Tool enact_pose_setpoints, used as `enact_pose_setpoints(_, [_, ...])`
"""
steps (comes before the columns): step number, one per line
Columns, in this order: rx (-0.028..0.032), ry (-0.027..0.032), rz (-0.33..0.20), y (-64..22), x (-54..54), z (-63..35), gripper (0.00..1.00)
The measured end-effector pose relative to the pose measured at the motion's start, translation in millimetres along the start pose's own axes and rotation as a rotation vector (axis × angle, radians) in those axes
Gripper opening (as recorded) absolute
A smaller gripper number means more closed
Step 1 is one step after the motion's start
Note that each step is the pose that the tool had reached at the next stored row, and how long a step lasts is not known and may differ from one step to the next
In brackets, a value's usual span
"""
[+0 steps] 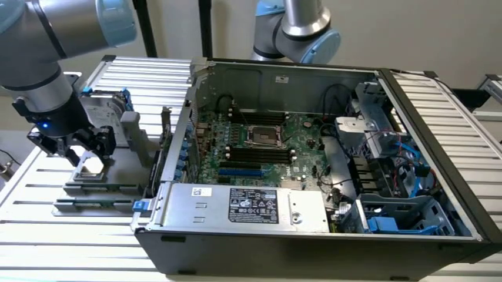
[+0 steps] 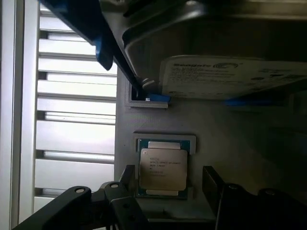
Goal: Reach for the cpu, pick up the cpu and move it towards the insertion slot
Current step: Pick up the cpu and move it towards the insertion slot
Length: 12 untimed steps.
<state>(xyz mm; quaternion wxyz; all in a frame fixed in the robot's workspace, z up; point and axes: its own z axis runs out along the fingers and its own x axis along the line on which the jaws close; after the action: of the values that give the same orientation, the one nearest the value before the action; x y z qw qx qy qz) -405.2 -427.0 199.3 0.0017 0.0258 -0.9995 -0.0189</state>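
I should next grab the cpu by its two open side edges with my gripper to pick it up, because the grey holder's raised rim (image 2: 165, 136) fits closely around the cpu's end and corners.
The cpu (image 2: 163, 168) is a small square chip with a shiny silver top, lying flat in a recess of a grey holder (image 1: 94, 185) at the exterior view's left. In that view the cpu (image 1: 91, 167) sits right under my gripper (image 1: 84, 154). My gripper (image 2: 165, 184) is open, with one black finger (image 2: 127, 178) on each side of the chip and a small gap to each edge. The insertion slot (image 1: 264, 134) is the silver-framed socket on the green motherboard inside the open computer case, well off to the exterior view's right of the gripper.
A silver hard drive (image 2: 230, 76) with a white label sits in a blue frame just beyond the cpu. The case wall (image 1: 174, 147) stands between the holder and the motherboard. A second arm (image 1: 294, 29) hangs behind the case. A power supply (image 1: 251, 205) fills the case's front.
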Motion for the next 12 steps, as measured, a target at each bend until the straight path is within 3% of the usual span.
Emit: enact_pose_setpoints(12, [0.0001,0.0001,0.003,-0.1,3.1,8.3,0.67])
